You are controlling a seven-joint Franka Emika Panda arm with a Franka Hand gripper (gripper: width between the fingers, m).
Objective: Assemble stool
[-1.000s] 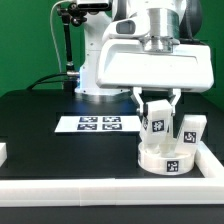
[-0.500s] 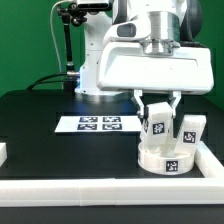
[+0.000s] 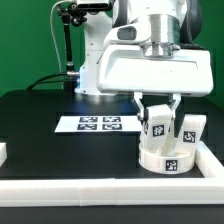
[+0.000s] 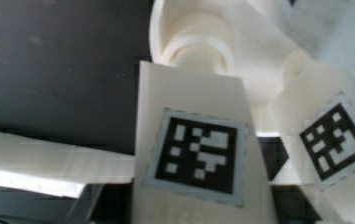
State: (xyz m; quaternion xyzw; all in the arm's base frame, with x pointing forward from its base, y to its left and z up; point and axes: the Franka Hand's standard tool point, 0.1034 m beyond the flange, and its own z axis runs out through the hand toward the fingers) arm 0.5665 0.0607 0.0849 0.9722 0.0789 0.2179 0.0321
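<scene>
My gripper opens next, since the upright leg's base sits in the top of the white seat (image 3: 166,157).
The stool's round white seat (image 3: 166,157) rests at the exterior view's right, near the corner of the rails. My gripper (image 3: 157,116) hangs right over it, shut on a white tagged leg (image 3: 157,124) held upright, its lower end at the seat's top. A second leg (image 3: 190,130) stands upright on the far right side of the seat. In the wrist view the held leg (image 4: 199,150) fills the middle with its tag facing the camera. The second leg (image 4: 334,135) is beside it, and the seat's curved white body (image 4: 227,35) lies beyond.
The marker board (image 3: 98,124) lies flat on the black table left of the seat. A long white rail (image 3: 90,190) runs along the front edge and another rail (image 3: 207,158) along the right side. The arm's white base (image 3: 95,70) stands behind.
</scene>
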